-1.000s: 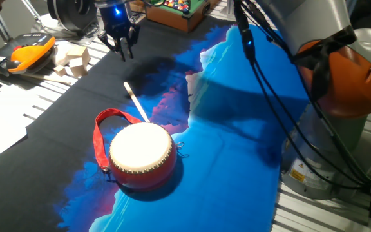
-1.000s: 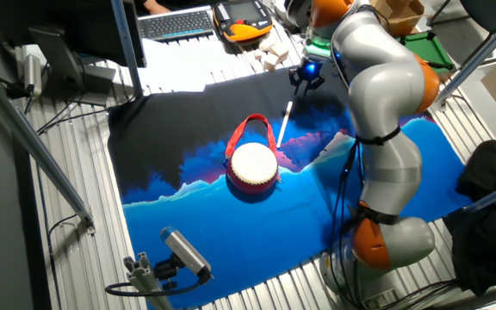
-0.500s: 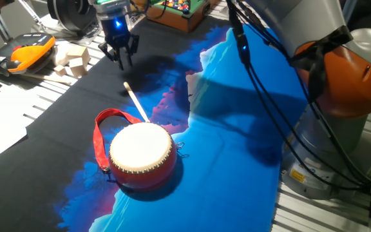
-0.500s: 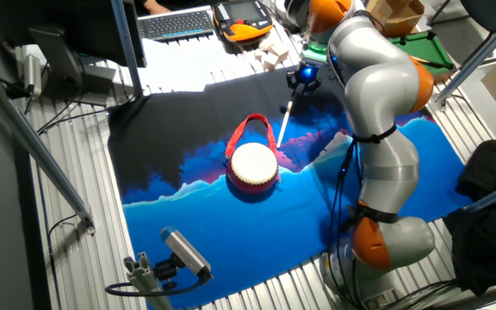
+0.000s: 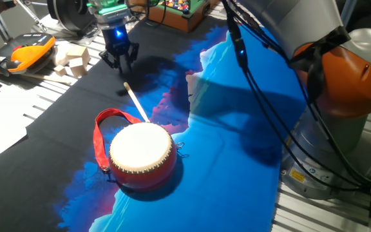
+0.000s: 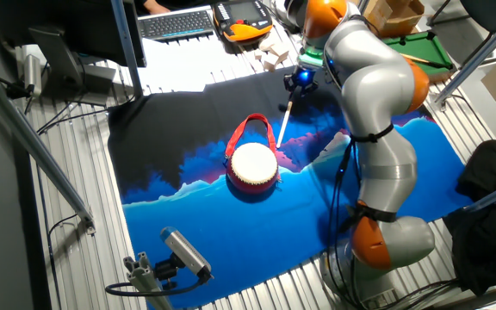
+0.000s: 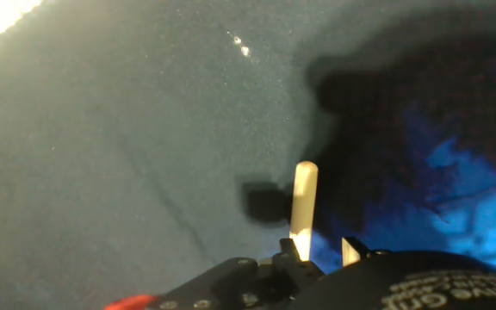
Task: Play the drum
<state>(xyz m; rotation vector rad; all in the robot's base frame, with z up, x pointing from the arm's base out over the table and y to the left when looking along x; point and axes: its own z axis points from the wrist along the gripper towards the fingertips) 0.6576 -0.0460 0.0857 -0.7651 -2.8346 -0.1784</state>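
Note:
I should grab the thin white stick by its end (image 5: 127, 86) next, so that its other end stays free to beat the drum (image 5: 142, 154).
The drum (image 5: 142, 154) stands on the black and blue cloth, red body, cream head up, red strap (image 5: 100, 132) looped to its left. It also shows in the other fixed view (image 6: 253, 166). A thin white stick (image 5: 136, 103) lies on the cloth, running from the drum's far edge toward the gripper. My gripper (image 5: 122, 67) hangs fingers down just above the stick's far end, open and empty; it also shows in the other fixed view (image 6: 293, 89). In the hand view the stick's end (image 7: 304, 200) lies just ahead of the hand; the drum is out of that view.
An orange teach pendant (image 5: 26, 51) and wooden blocks (image 5: 73, 58) lie at the back left. A small pool table toy (image 5: 179, 9) sits behind. A keyboard (image 6: 175, 21) lies farther back. The robot's base (image 5: 340, 90) and cables stand at the right.
The gripper has come down and a little toward the drum side, ending just over the stick's far end. The drum and the stick have not moved.

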